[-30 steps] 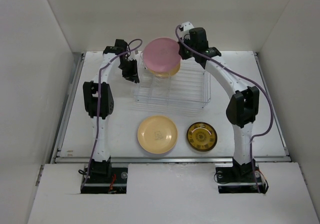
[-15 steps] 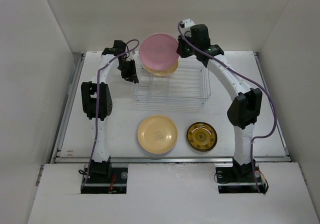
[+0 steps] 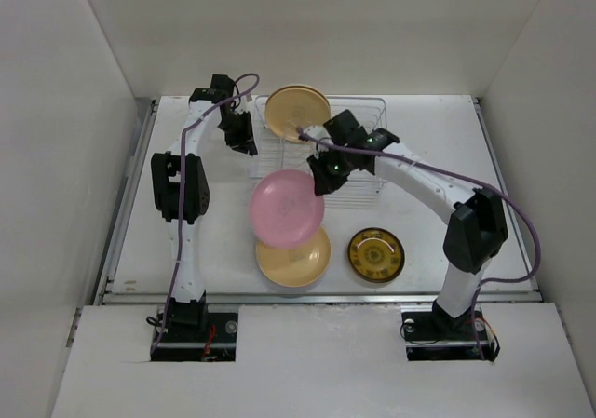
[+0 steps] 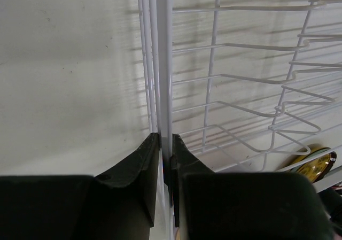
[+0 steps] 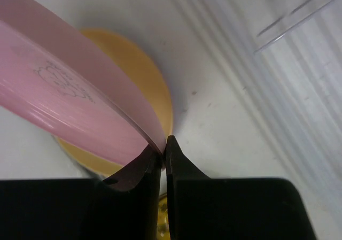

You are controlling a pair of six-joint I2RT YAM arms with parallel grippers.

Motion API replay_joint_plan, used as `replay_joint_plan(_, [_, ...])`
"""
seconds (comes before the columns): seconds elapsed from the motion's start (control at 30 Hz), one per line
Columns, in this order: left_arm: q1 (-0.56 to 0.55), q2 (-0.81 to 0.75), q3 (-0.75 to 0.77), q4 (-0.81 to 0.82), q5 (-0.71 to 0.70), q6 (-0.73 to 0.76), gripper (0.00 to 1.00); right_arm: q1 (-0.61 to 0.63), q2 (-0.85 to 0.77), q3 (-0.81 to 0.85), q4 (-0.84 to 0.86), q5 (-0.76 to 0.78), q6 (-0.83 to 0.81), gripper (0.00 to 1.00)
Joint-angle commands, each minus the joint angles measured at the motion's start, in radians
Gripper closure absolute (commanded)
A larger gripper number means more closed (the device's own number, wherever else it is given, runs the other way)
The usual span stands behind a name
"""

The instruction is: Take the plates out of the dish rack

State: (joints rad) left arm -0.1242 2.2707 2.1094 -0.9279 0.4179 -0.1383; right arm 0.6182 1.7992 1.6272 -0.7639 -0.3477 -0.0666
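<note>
The pink plate (image 3: pixel 286 207) hangs tilted above the orange-yellow plate and off toward the dish rack, so it would drop crooked if the robot's right gripper opened now; the gripper should first lower it about 6 cm and bring it about 5 cm back toward the arm's own base, then let go.
My right gripper (image 3: pixel 321 183) is shut on the rim of the pink plate (image 3: pixel 286 207) and holds it in the air in front of the dish rack (image 3: pixel 368 171), over the orange-yellow plate (image 3: pixel 300 262) lying on the table. In the right wrist view the pink plate (image 5: pixel 69 101) is pinched at its edge by my gripper (image 5: pixel 162 150), with the orange-yellow plate (image 5: pixel 147 85) below. One cream-yellow plate (image 3: pixel 296 108) stands upright at the rack's far left. My left gripper (image 3: pixel 244 145) is shut on the rack's left wire wall (image 4: pixel 163 63), seen between its fingers (image 4: pixel 164 142).
A small dark ornate yellow-brown plate (image 3: pixel 375 254) lies on the table to the right of the orange-yellow one; its edge shows in the left wrist view (image 4: pixel 315 165). White walls enclose the table on three sides.
My right arm has lifted the pink plate out of the rack and swung it forward and down, to above the orange-yellow plate. The cream-yellow plate behind it now shows. The left arm has not moved.
</note>
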Motion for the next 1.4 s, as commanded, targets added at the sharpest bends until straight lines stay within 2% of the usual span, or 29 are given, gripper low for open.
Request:
replay_joint_plan(0.0, [0.026,0.006,0.044,-0.077,0.024,-0.038,1.0,0.035,-0.023,-0.029,-0.072,0.018,-0.013,1.0])
replay_joint_plan(0.27, [0.026,-0.004,0.021,-0.086,0.005,-0.029,1.0,0.17,0.084,-0.05,-0.118,0.186,0.042,1.0])
replay_joint_plan(0.3, [0.026,-0.014,0.021,-0.086,0.005,-0.029,1.0,0.182,0.097,-0.05,-0.13,0.228,0.057,0.97])
replay_joint_plan(0.37, [0.026,-0.014,0.012,-0.095,0.005,-0.02,1.0,0.183,0.118,-0.05,-0.152,0.257,0.076,0.75])
replay_joint_plan(0.43, [0.026,-0.014,0.003,-0.106,0.005,-0.02,1.0,0.183,0.131,-0.038,-0.161,0.299,0.089,0.59])
replay_joint_plan(0.47, [0.026,-0.023,0.003,-0.106,0.005,-0.02,1.0,0.183,0.131,-0.029,-0.161,0.309,0.09,0.45])
replay_joint_plan(0.53, [0.035,-0.023,0.003,-0.106,0.016,-0.02,1.0,0.183,0.109,-0.009,-0.173,0.328,0.09,0.38])
replay_joint_plan(0.67, [0.044,-0.023,0.012,-0.106,0.053,-0.02,1.0,0.183,0.028,0.065,-0.184,0.363,0.099,0.33])
replay_joint_plan(0.8, [0.054,-0.014,0.012,-0.106,0.075,-0.029,1.0,0.173,-0.037,0.158,-0.045,0.434,0.099,0.2])
replay_joint_plan(0.87, [0.054,-0.004,0.021,-0.115,0.085,-0.029,1.0,0.129,-0.026,0.257,0.059,0.447,0.099,0.2])
replay_joint_plan(0.97, [0.054,0.007,0.034,-0.124,0.085,-0.029,1.0,0.068,0.093,0.402,0.135,0.483,0.099,0.2])
replay_joint_plan(1.1, [0.054,0.007,0.043,-0.124,0.085,-0.029,1.0,-0.017,0.314,0.719,0.236,0.553,0.078,0.2])
replay_joint_plan(1.17, [0.054,0.016,0.043,-0.124,0.094,-0.029,1.0,-0.026,0.414,0.767,0.291,0.564,0.001,0.22])
replay_joint_plan(1.27, [0.054,0.026,0.054,-0.124,0.104,-0.029,1.0,-0.026,0.48,0.778,0.411,0.54,-0.07,0.33])
replay_joint_plan(1.37, [0.054,0.045,0.072,-0.124,0.104,-0.011,1.0,-0.035,0.52,0.778,0.477,0.507,-0.082,0.33])
